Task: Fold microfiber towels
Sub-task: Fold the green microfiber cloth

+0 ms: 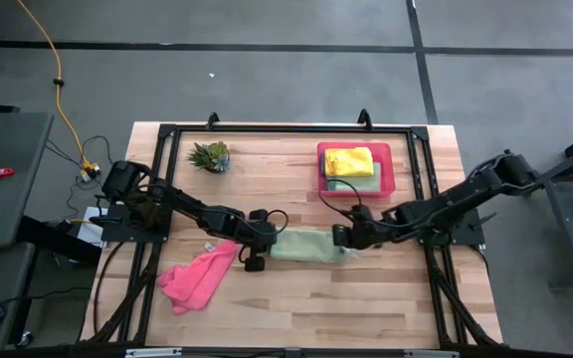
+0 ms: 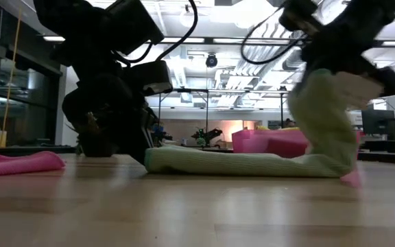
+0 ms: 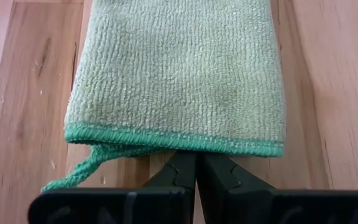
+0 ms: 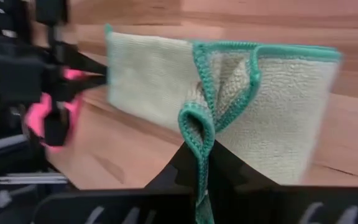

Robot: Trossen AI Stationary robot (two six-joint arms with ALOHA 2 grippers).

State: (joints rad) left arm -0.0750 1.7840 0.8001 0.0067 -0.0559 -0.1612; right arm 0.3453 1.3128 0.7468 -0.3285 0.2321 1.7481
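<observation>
My right gripper needs to keep holding the light green towel's held hem (image 4: 196, 121) and should move it about 11 cm toward the towel's flat end, by my left gripper, and about 2 cm down before letting go, because the hem still hangs short of that end.
A light green towel (image 1: 306, 245) lies folded into a long strip at the table's middle. Its left end rests flat on the wood, and its right end (image 2: 324, 110) is raised. My right gripper (image 1: 346, 239) is shut on that raised end. My left gripper (image 1: 267, 251) is shut, with its tips at the strip's left end (image 3: 179, 142). A pink towel (image 1: 197, 278) lies crumpled near the front left. A yellow towel (image 1: 349, 160) lies on another folded towel (image 1: 358, 183) in the pink tray (image 1: 386, 171). My left gripper has its shut fingertips (image 3: 196, 167) at the green-hemmed left end (image 3: 185, 144) of the strip, slanting down from the table's left. That end lies flat on the wood. Whether the tips press on the hem or only meet it, I cannot tell. My right gripper pinches the towel's right end between its two fingers, where the green hem (image 4: 197, 127) is gathered into folds of several layers. The fingers slant down from the table's right. That end is lifted and curves up from the strip (image 2: 238, 163), which stays on the table.
A small spiky plant (image 1: 210, 156) stands at the far left of the table. The pink tray sits at the far right. A black frame (image 1: 286, 129) runs round the tabletop. Bare wood (image 1: 366, 308) lies along the near side.
</observation>
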